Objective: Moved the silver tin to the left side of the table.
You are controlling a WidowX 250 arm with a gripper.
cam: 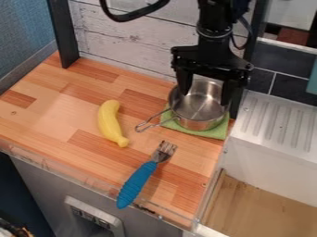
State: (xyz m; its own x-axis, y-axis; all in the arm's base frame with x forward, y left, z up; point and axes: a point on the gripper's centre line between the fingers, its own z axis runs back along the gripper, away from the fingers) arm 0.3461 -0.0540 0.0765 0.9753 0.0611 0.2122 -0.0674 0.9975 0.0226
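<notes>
My gripper grabs the silver tin [197, 111] by its side next, to shift it off the green cloth and across the table.
The black gripper [206, 96] hangs at the upper right of the table, over the silver tin [197, 111], a small metal pot with a loop handle pointing left. Its two fingers are spread wide, one by the pot's left rim and the other by its right rim. Whether either finger touches the metal I cannot tell. The pot stands upright on a green cloth [213, 133] at the right side of the wooden table [55, 111].
A yellow banana [109, 121] lies left of the pot. In front of the pot is a blue-handled fork [137, 183], near the table's front edge. A white sink with a ridged drainboard [278, 120] borders the right side, and a whitewashed plank wall [123, 41] stands behind.
</notes>
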